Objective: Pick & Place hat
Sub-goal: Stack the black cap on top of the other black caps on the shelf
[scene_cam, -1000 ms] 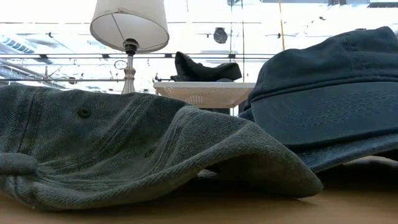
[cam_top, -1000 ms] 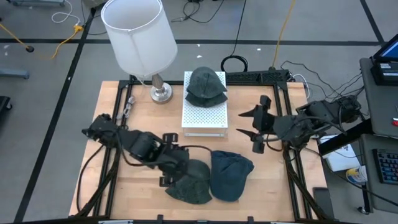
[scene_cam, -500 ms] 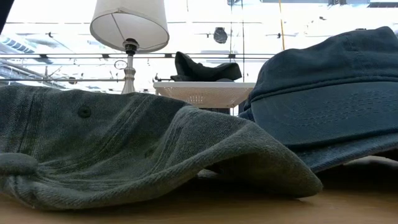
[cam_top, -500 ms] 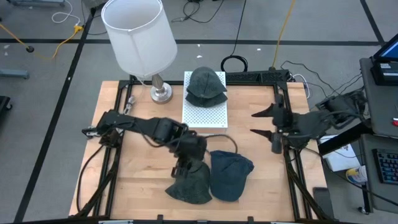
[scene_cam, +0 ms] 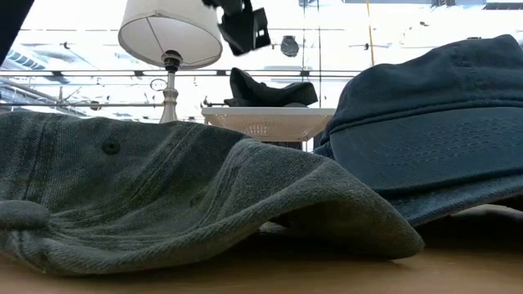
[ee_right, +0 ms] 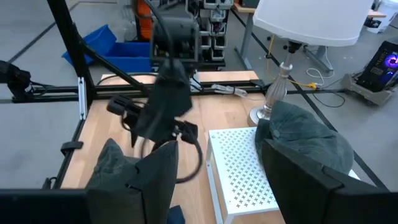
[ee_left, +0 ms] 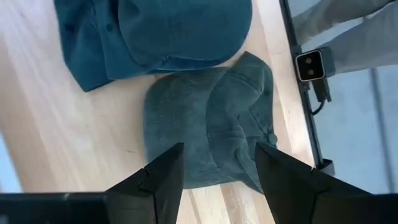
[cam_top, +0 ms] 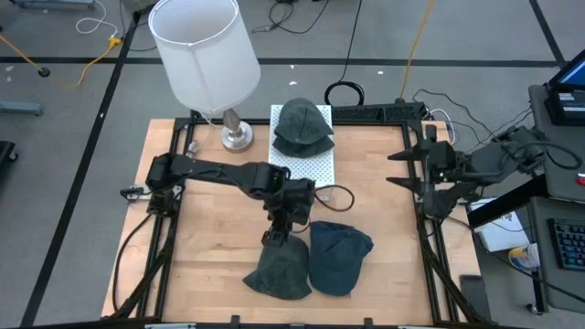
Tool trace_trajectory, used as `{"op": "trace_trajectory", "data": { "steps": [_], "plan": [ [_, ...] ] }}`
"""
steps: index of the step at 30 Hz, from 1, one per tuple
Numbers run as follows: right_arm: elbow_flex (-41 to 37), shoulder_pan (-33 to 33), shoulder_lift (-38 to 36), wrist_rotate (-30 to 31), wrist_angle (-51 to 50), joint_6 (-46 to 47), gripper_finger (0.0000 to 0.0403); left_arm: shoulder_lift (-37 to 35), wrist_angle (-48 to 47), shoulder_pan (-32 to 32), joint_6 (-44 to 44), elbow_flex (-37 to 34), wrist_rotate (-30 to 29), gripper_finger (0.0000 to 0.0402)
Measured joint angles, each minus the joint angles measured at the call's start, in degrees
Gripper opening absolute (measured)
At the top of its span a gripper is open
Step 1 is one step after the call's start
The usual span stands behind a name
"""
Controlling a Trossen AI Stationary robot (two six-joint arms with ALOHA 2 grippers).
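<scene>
The left gripper grabs the grey-green hat by its brim (ee_left: 180,134) next, to lift it away from the blue hat (ee_left: 168,31) for placing.
A grey-green hat (cam_top: 279,270) lies on the table near its front edge, with a blue hat (cam_top: 340,259) against its right side. A third, dark grey hat (cam_top: 303,126) rests on a white perforated box (cam_top: 302,169) at the back. My left gripper (cam_top: 275,239) hangs open just above the far part of the grey-green hat (ee_left: 208,134), pointing down, its fingers apart over the hat and touching nothing. It also shows at the top of the low view (scene_cam: 243,23). My right gripper (cam_top: 396,170) is open and empty at the table's right edge.
A table lamp (cam_top: 206,55) with a white shade stands at the back left, beside the box. Black frame rails run along the table's sides (cam_top: 422,228). Bare wood lies between the box and the right arm (cam_top: 370,210) and at the left (cam_top: 196,238).
My left gripper has swung from the grey-green hat's left side toward the table's right and come down, and now hangs over the hat, pointing down. My right gripper has drawn back toward the table's right edge. The hats have kept still.
</scene>
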Motion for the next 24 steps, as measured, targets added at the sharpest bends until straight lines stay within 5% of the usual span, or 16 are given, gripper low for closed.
{"op": "trace_trajectory", "data": {
  "steps": [13, 24],
  "plan": [
    [0.0, 0.0, -1.08, -0.01, -0.74, -0.62, 0.0224, -0.09, 8.05, 5.42, 7.9, -11.49, 2.44, 0.02],
    [0.0, 0.0, -1.06, 0.0, -1.54, -0.82, 0.0224, -0.04, 17.24, 5.3, 5.09, -20.7, 3.49, 0.02]
  ]
}}
